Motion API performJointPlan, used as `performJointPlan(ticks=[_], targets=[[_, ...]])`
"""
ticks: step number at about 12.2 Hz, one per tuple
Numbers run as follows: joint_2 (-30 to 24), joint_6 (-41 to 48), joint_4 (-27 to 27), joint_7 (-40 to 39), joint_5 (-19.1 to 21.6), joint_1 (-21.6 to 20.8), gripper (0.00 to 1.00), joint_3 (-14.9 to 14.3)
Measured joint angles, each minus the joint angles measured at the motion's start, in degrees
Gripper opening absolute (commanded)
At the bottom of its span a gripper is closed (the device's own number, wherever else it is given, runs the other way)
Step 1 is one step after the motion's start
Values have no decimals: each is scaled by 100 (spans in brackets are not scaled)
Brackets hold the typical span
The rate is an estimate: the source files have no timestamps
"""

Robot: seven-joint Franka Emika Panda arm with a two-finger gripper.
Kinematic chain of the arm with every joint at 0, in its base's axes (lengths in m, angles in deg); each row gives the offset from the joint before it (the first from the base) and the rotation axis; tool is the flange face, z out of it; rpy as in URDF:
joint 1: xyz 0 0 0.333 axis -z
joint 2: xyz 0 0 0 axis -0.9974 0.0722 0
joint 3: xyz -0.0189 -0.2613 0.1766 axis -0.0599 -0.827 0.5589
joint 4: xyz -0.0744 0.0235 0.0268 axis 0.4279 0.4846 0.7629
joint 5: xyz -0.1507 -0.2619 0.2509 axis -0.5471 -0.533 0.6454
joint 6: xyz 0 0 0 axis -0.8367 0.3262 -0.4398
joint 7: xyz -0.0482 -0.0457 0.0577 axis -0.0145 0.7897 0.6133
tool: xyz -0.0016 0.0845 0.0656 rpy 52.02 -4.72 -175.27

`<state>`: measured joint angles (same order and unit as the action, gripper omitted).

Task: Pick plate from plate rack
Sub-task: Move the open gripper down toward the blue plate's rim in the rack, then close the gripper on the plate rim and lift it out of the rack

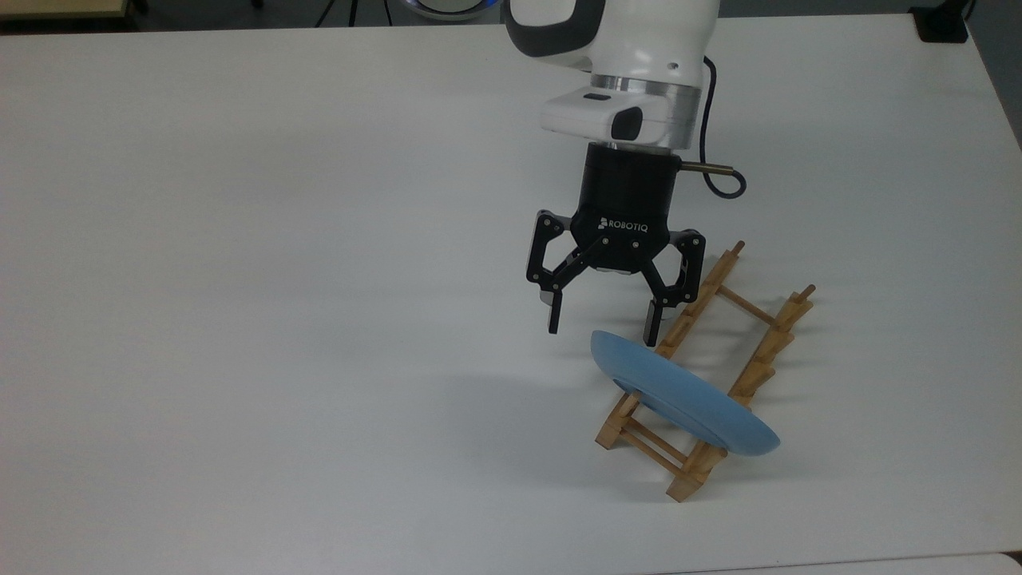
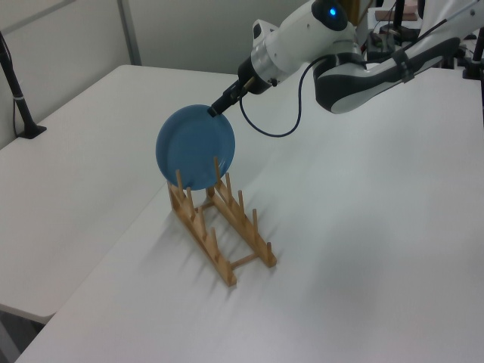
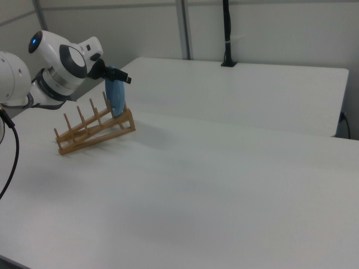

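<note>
Wooden pegs crowd the lower part of the plate, and its side is too wide for my fingers. My gripper will next pinch the plate's upper rim (image 2: 211,110).
The light-blue plate (image 1: 691,401) stands on edge in the end slot of the wooden plate rack (image 1: 773,339), leaning a little. My gripper (image 1: 602,334) is open and points down at the plate's upper rim, one fingertip on each side of the rim's end in the top view. In the left view the gripper (image 2: 215,110) sits right at the top edge of the plate (image 2: 195,146), above the rack (image 2: 212,249). The right view shows the gripper (image 3: 122,77) over the plate (image 3: 116,98) at the rack's (image 3: 95,134) right-hand end. Whether a finger touches the rim, I cannot tell.
The white table (image 1: 239,319) carries the rack and plate. The rack's other slots hold nothing. A black clamped post (image 2: 19,98) stands at the left view's left edge and another post (image 3: 227,33) at the far side of the right view. A cable loops off the wrist.
</note>
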<state>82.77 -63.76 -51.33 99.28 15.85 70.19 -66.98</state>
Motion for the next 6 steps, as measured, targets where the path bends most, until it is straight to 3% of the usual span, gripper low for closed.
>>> performJointPlan(ticks=[4,5,6], targets=[[92,0,20,9,-81,-44,33,0],[93,0,23,9,-82,-50,17,1],[93,0,31,9,-82,-73,12,1]])
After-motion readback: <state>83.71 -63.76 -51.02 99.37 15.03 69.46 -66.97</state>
